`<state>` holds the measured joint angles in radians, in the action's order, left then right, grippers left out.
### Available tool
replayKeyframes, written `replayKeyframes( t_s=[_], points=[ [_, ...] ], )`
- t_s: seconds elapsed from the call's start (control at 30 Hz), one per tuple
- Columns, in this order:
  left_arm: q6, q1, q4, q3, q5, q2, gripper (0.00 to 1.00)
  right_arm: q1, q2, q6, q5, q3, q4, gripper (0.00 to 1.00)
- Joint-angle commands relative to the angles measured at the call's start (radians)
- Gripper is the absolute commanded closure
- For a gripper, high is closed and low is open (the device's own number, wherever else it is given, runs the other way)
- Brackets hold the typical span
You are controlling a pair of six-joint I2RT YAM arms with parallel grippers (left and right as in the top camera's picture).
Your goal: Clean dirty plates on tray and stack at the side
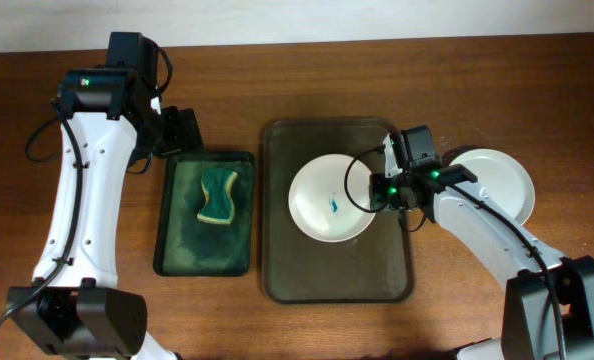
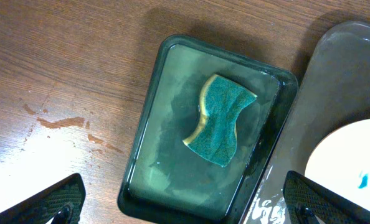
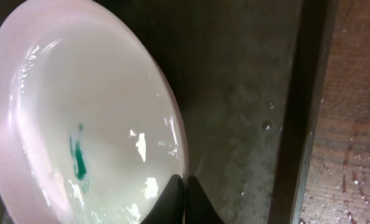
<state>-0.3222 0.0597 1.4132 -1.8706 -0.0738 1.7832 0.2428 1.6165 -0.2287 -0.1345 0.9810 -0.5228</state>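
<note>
My left gripper will next grab the sponge's teal top across its narrow middle, leaving its yellow bottom free to clean the plate on the tray.
A white plate [image 1: 322, 190] with a teal smear in its centre lies on the large dark olive-brown tray [image 1: 337, 275]. My right gripper [image 1: 379, 191] is shut on this plate's right rim. In the right wrist view the fingers [image 3: 185, 193] pinch the rim of the plate [image 3: 79, 124] over the tray floor [image 3: 247, 112]. A white plate [image 1: 497, 182] with no visible smear sits on the table right of the tray. My left gripper [image 1: 182, 132] is open and empty above the far end of the small green tray. In the left wrist view its fingers [image 2: 185, 205] straddle that tray.
The small dark green tray [image 1: 172, 250] lies left of the large tray and holds a teal and yellow sponge [image 1: 218, 196]. The sponge [image 2: 221, 118] lies in the wet green tray [image 2: 141, 162]. The wooden table [image 3: 359, 124] has water drops on it.
</note>
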Motion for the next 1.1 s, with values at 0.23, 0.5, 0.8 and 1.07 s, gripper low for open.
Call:
replayKeyframes(
  t_s=[0.23,0.5,0.8,1.07],
  points=[
    [0.001,-0.002,0.001,-0.002,0.007,-0.009,0.0,0.006,-0.003,-0.031,-0.05,0.006,-0.099,0.92],
    [0.111,0.034,-0.076,0.038,0.076,0.002,0.09,-0.069,-0.007,0.069,-0.068,0.141,-0.172,0.8],
    [0.077,0.127,-0.464,0.478,0.045,0.196,0.58,-0.074,-0.006,0.121,-0.063,0.214,-0.303,0.75],
    [0.085,0.127,-0.533,0.487,0.044,0.27,1.0,-0.103,-0.003,0.063,0.019,0.207,-0.338,0.75]
  ],
)
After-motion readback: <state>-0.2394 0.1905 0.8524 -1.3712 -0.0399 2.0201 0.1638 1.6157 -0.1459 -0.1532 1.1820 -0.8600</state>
